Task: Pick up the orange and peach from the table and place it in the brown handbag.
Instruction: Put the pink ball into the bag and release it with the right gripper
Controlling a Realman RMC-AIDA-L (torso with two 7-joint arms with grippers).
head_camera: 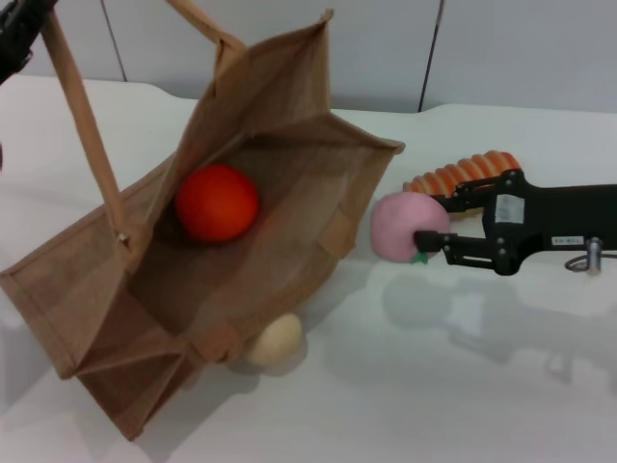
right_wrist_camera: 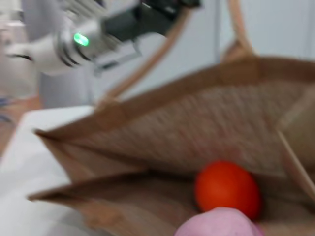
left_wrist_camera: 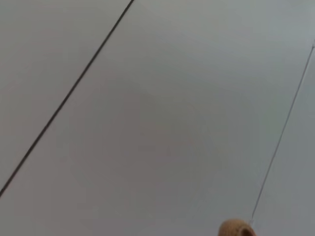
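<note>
The pink peach (head_camera: 407,227) is outside the handbag's opening (head_camera: 328,193), which the handbag's handle holds open, so my left gripper has to keep the handle up until the peach is in. It should lower about 1 cm before it lets go of the handle.
The brown handbag (head_camera: 280,222) lies open on the table, its mouth facing right. The orange (head_camera: 217,202) rests inside it and also shows in the right wrist view (right_wrist_camera: 227,189). My right gripper (head_camera: 431,227) is shut on the pink peach (head_camera: 407,227) and holds it above the table just right of the bag's mouth; the peach's top shows in the right wrist view (right_wrist_camera: 216,223). My left gripper (head_camera: 17,34) is at the upper left, holding up the bag's handle (head_camera: 82,116); its fingers are partly visible.
A beige round fruit (head_camera: 277,340) lies on the table against the bag's front edge. An orange ridged item (head_camera: 463,174) lies behind the right gripper. A bit of handle (left_wrist_camera: 236,228) shows in the left wrist view.
</note>
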